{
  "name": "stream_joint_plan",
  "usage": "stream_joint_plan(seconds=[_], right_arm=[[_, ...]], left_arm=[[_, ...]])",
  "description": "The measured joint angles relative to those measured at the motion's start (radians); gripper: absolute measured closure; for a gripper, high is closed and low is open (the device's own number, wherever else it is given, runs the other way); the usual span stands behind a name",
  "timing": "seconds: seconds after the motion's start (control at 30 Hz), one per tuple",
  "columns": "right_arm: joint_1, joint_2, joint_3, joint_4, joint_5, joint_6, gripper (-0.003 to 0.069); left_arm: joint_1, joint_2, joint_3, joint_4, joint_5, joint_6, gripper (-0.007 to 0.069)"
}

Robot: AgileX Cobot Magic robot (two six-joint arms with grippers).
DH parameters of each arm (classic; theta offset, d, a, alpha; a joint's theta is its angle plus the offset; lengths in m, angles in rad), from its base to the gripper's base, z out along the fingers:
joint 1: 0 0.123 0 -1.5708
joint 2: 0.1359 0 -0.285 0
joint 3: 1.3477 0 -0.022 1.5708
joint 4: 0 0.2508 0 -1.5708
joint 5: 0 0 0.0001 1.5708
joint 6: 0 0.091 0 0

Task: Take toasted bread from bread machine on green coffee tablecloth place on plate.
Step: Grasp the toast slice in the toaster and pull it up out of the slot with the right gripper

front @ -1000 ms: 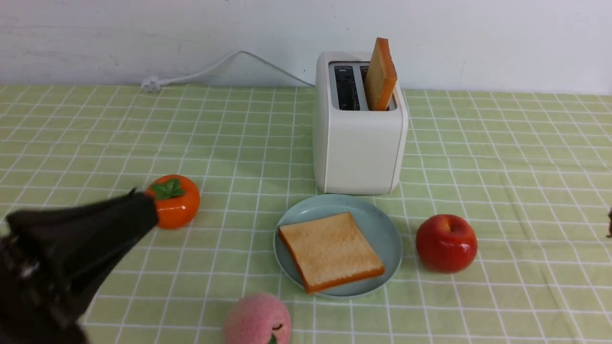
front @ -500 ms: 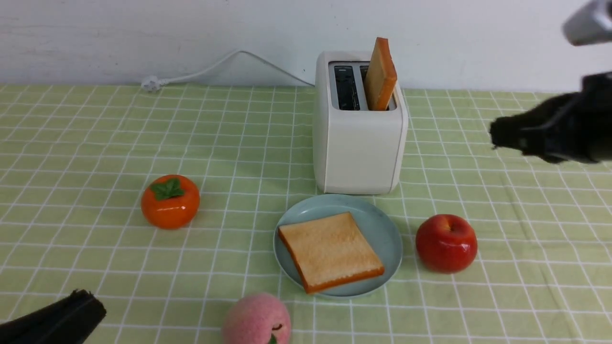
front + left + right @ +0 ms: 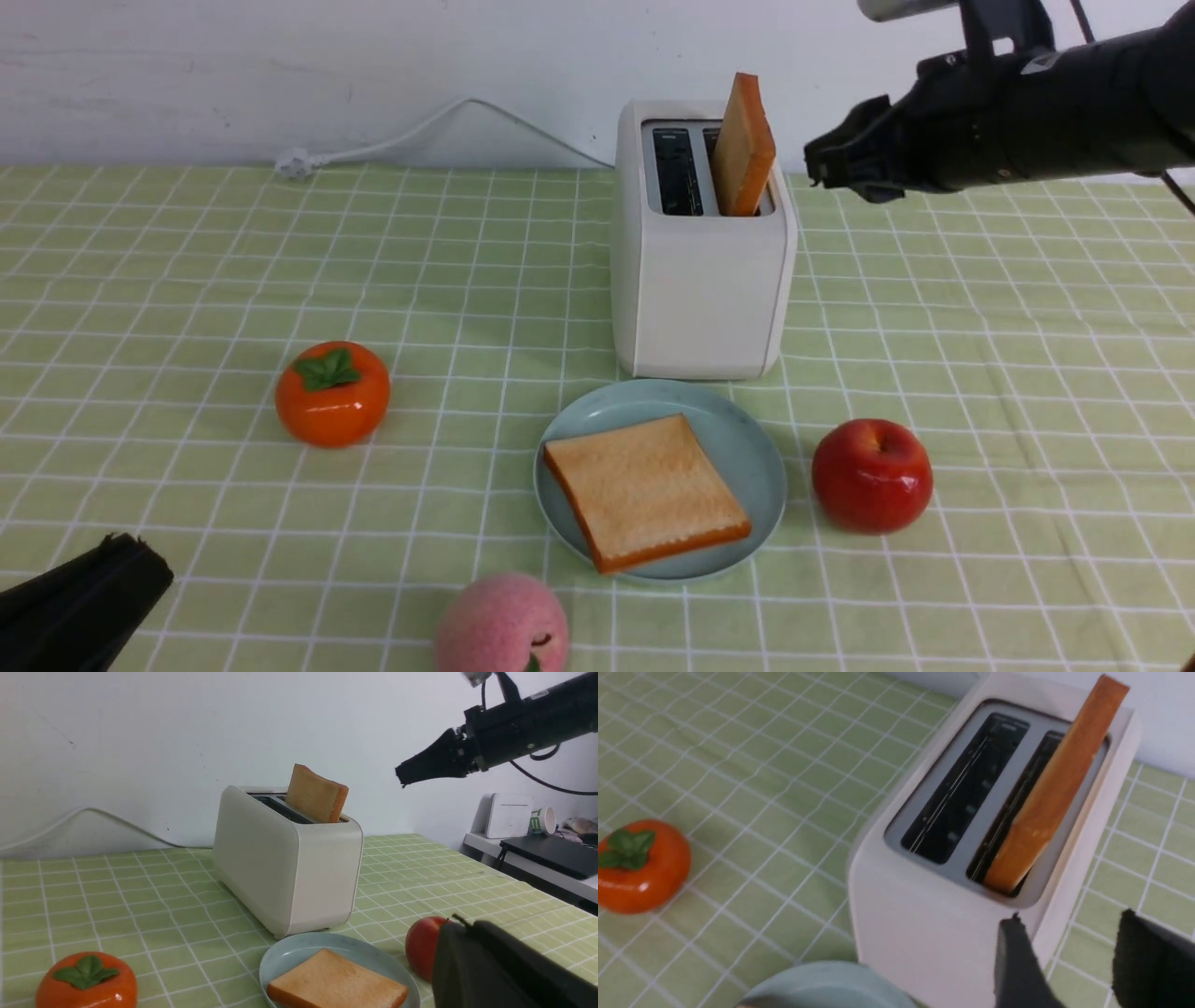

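Note:
My right gripper grabs the toasted bread slice by its exposed upper corner [image 3: 765,149] next, since the sides of the slot close in around the slice's lower part.
The white bread machine [image 3: 700,252] stands on the green coffee tablecloth [image 3: 187,261]. One toasted bread slice [image 3: 743,145] sticks up, leaning, from its right slot; the left slot is empty. Another slice [image 3: 646,490] lies flat on the pale blue plate [image 3: 738,439] in front of the machine. My right gripper [image 3: 822,168] hovers just right of the machine's top, level with the standing slice. In the right wrist view its jaws [image 3: 1069,924] are open and hold nothing. My left gripper [image 3: 140,569] hovers at the front left corner, shut and empty.
An orange persimmon [image 3: 332,393] sits left of the plate, a red apple [image 3: 871,475] right of it and a pink peach [image 3: 502,623] at the front edge. A white power cord [image 3: 420,131] runs along the back wall.
My left arm has drawn back from beside the persimmon to the front left corner. My right arm has swung in from the right, up to the machine's top, and its jaws have opened.

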Motion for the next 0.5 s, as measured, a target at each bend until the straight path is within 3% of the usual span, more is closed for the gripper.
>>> stream_joint_plan(seconds=[0.03,0.07,0.1,0.2,0.5], right_arm=[[0.0,0.042,-0.015,0.021,-0.054,0.004,0.0249],[0.0,0.042,-0.017,0.023,-0.06,0.004,0.0241],[0.0,0.078,-0.031,0.04,-0.106,0.005,0.0179],[0.0,0.13,-0.065,0.061,-0.141,0.006,0.0117],[0.0,0.187,-0.145,0.14,-0.118,0.01,0.0095]], left_arm=[[0.0,0.0,-0.002,-0.001,0.0,0.028,0.0638],[0.0,0.0,-0.002,-0.002,0.0,0.03,0.0638],[0.0,0.0,-0.002,-0.012,0.0,0.043,0.0638],[0.0,0.0,-0.002,-0.03,0.0,0.052,0.0638],[0.0,0.0,-0.002,-0.038,-0.001,0.053,0.0638]])
